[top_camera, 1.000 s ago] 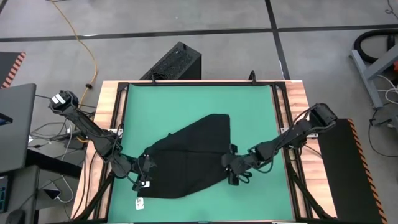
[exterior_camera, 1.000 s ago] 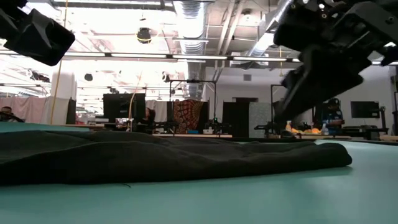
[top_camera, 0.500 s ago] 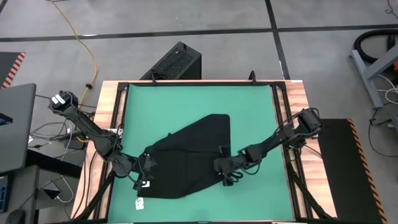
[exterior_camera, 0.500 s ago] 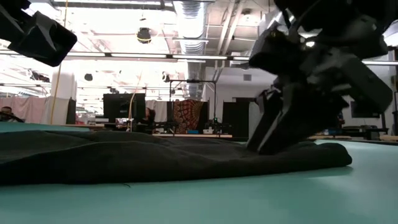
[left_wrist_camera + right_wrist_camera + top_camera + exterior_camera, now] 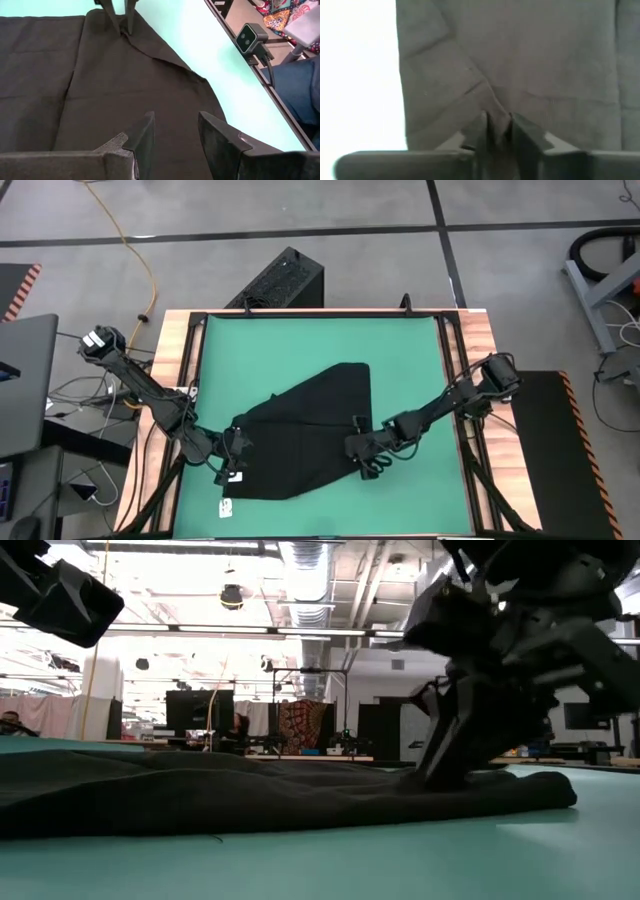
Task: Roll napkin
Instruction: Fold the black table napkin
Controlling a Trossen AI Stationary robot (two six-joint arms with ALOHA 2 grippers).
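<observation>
The black napkin needs to be folded over for rolling, so next my left gripper needs to grab it by its corner with the white tag.
The black napkin lies flat on the green mat as a slanted sheet with some folds. A small white tag shows at its near left corner. My right gripper is down on the napkin's right edge and shut on cloth; it also shows in the low view. My left gripper is open over the napkin's left part. In its wrist view its fingers stand apart above the cloth. They do not touch it. My right gripper pinches a small raised fold of the napkin between its two fingers, close to the napkin's right edge. The fingers slant down from the table's right side. The rest of the napkin lies on the mat, with creases running to the pinch.
A rigid black box with vent slots stands on the floor beyond the table's far edge. A laptop sits off the left side. A small camera stands at the table's near edge. Bare green mat lies toward the far edge.
My right gripper has gone toward the table's left edge and down, from above the mat beside the napkin onto the napkin's right edge. The cloth there has bunched up a little at the fingers.
</observation>
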